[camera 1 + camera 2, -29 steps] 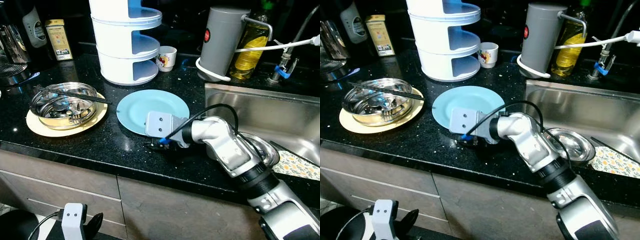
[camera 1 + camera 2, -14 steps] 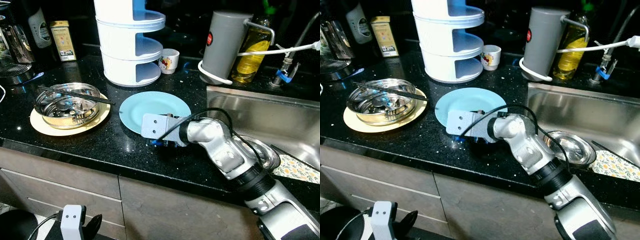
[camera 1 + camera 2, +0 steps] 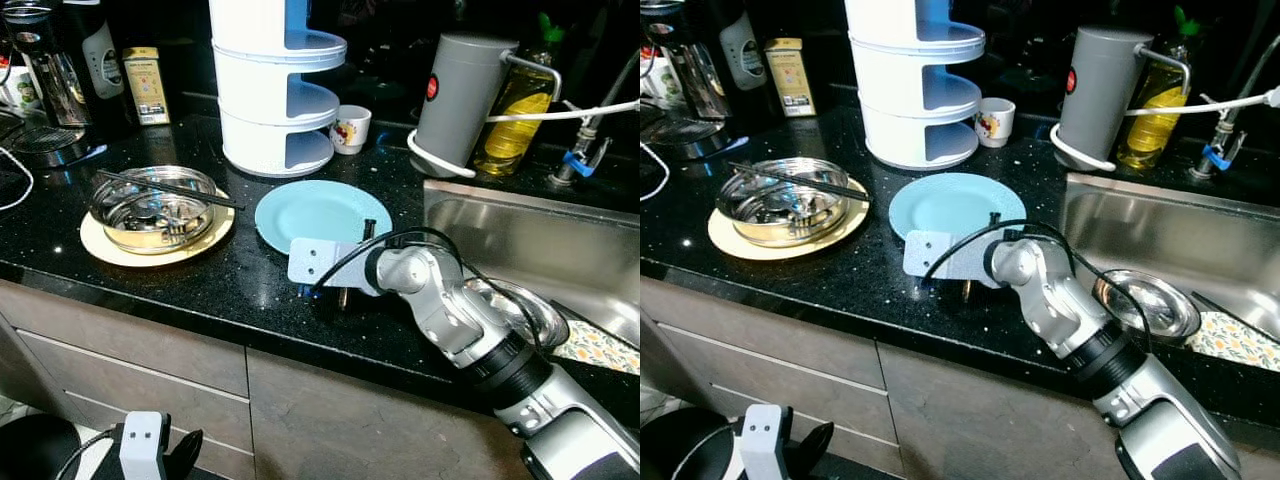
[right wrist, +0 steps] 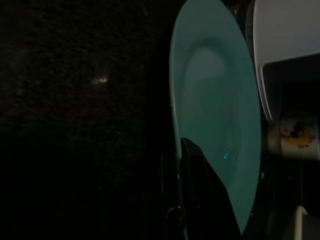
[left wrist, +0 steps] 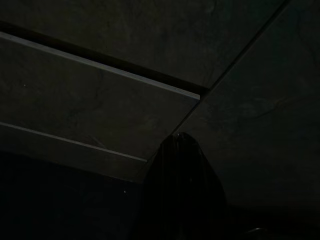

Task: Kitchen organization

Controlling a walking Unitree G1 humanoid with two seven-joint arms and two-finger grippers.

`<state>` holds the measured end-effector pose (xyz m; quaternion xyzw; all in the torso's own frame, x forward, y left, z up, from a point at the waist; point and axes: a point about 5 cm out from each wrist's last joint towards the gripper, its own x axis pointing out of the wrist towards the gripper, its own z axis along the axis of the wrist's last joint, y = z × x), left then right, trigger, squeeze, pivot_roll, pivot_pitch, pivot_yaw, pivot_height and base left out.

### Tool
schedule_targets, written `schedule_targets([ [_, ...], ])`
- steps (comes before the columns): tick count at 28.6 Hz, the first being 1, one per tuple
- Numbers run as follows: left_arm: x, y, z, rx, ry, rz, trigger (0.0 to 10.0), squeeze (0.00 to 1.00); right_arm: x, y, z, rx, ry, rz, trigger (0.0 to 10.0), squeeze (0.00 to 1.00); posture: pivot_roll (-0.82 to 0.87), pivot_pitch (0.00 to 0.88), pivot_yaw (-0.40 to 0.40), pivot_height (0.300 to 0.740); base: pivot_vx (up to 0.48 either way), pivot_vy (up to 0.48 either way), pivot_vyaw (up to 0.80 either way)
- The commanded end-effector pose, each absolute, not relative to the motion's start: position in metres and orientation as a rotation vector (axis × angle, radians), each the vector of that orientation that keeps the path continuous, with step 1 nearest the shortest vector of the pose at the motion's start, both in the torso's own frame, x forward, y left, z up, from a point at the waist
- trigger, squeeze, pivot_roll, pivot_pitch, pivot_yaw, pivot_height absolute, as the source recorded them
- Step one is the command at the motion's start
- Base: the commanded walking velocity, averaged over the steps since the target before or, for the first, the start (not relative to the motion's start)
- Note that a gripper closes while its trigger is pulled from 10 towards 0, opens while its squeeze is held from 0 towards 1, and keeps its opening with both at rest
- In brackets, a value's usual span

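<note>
My right gripper already holds the light blue plate by its rim (image 3: 330, 256) (image 4: 174, 120) and should move it into the sink next, to clear the counter for kitchen organization.
A light blue plate (image 3: 315, 208) lies flat on the black counter (image 3: 230, 290), in front of the white tiered rack. My right gripper (image 3: 355, 262) is at the plate's near rim and is closed on it. One black finger (image 3: 368, 228) is over the plate's rim and the other (image 3: 342, 297) is under it. In the right wrist view a finger (image 4: 200, 170) lies across the plate (image 4: 220, 115) just inside its rim. My left gripper (image 3: 145, 450) hangs idle low in front of the cabinet drawers.
A steel bowl with chopsticks (image 3: 155, 200) sits on a yellow plate (image 3: 100, 240) at the left. Behind stand the white tiered rack (image 3: 270, 90), a small cup (image 3: 352, 128), a grey jug (image 3: 460, 100) and an oil bottle (image 3: 510, 120). The sink (image 3: 540, 230) on the right holds a steel bowl (image 3: 515, 310).
The camera has shifted, so the whole scene sits further right. My right gripper stays at the plate's near rim, and is now closed on it.
</note>
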<state>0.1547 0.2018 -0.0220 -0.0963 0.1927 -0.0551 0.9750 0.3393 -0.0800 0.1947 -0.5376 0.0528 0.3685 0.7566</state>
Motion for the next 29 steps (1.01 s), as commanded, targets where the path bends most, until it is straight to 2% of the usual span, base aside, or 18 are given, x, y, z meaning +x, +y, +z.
schedule_targets([
  [1, 0.156, 0.199, -0.022, -0.196, 0.382, -0.117, 10.0, 0.00, 0.344, -0.090, 0.183, -1.083, 0.187, 0.779, 0.0, 0.00, 0.10, 0.000, -0.077, 0.740, 0.000, 0.000, 0.00],
  [5, 0.157, 0.198, -0.021, -0.195, 0.377, -0.118, 10.0, 0.00, 0.359, -0.092, 0.210, -0.848, 0.066, 0.650, 0.0, 0.00, 0.10, 0.000, -0.077, 0.740, 0.000, 0.000, 0.00],
  [7, 0.158, 0.198, -0.020, -0.195, 0.376, -0.118, 10.0, 0.00, 0.361, -0.094, 0.214, -0.806, 0.053, 0.628, 0.0, 0.00, 0.10, 0.000, -0.077, 0.740, 0.000, 0.000, 0.00],
  [9, 0.158, 0.198, -0.020, -0.195, 0.374, -0.117, 10.0, 0.00, 0.367, -0.100, 0.230, -0.655, -0.020, 0.585, 0.0, 0.00, 0.10, 0.000, -0.079, 0.740, 0.000, 0.000, 0.00],
  [10, 0.158, 0.198, -0.020, -0.195, 0.374, -0.117, 10.0, 0.00, 0.367, -0.100, 0.230, -0.655, -0.020, 0.585, 0.0, 0.00, 0.10, 0.000, -0.079, 0.740, 0.000, 0.000, 0.00],
  [12, 0.158, 0.198, -0.019, -0.195, 0.372, -0.116, 10.0, 0.00, 0.373, -0.113, 0.246, -0.536, -0.081, 0.531, 0.0, 0.00, 0.10, 0.000, -0.077, 0.740, 0.000, 0.000, 0.00],
  [13, 0.158, 0.198, -0.019, -0.195, 0.372, -0.116, 10.0, 0.00, 0.373, -0.113, 0.246, -0.536, -0.081, 0.531, 0.0, 0.00, 0.10, 0.000, -0.077, 0.740, 0.000, 0.000, 0.00],
  [16, 0.157, 0.197, -0.019, -0.195, 0.372, -0.119, 10.0, 0.00, 0.379, -0.136, 0.267, -0.380, -0.151, 0.462, 0.0, 0.00, 0.10, 0.000, -0.076, 0.740, 0.000, 0.000, 0.00],
  [17, 0.157, 0.197, -0.019, -0.195, 0.372, -0.119, 10.0, 0.00, 0.379, -0.136, 0.267, -0.380, -0.151, 0.462, 0.0, 0.00, 0.10, 0.000, -0.076, 0.740, 0.000, 0.000, 0.00],
  [20, 0.157, 0.197, -0.019, -0.196, 0.373, -0.119, 10.0, 0.00, 0.378, -0.144, 0.279, -0.144, -0.221, 0.473, 0.0, 0.00, 0.10, 0.000, -0.076, 0.740, 0.000, 0.000, 0.00],
  [21, 0.157, 0.197, -0.019, -0.196, 0.373, -0.119, 10.0, 0.00, 0.378, -0.144, 0.279, -0.144, -0.221, 0.473, 0.0, 0.00, 0.10, 0.000, -0.076, 0.740, 0.000, 0.000, 0.00],
  [24, 0.155, 0.198, -0.019, -0.196, 0.375, -0.120, 10.0, 0.00, 0.366, -0.138, 0.301, 0.339, -0.357, 0.634, 0.0, 0.00, 0.10, 0.000, -0.073, 0.740, 0.000, 0.000, 0.00],
  [29, 0.155, 0.198, -0.019, -0.196, 0.377, -0.123, 10.0, 0.00, 0.354, -0.138, 0.315, 0.681, -0.462, 0.796, 0.0, 0.00, 0.10, 0.000, -0.070, 0.740, 0.000, 0.000, -0.09],
])
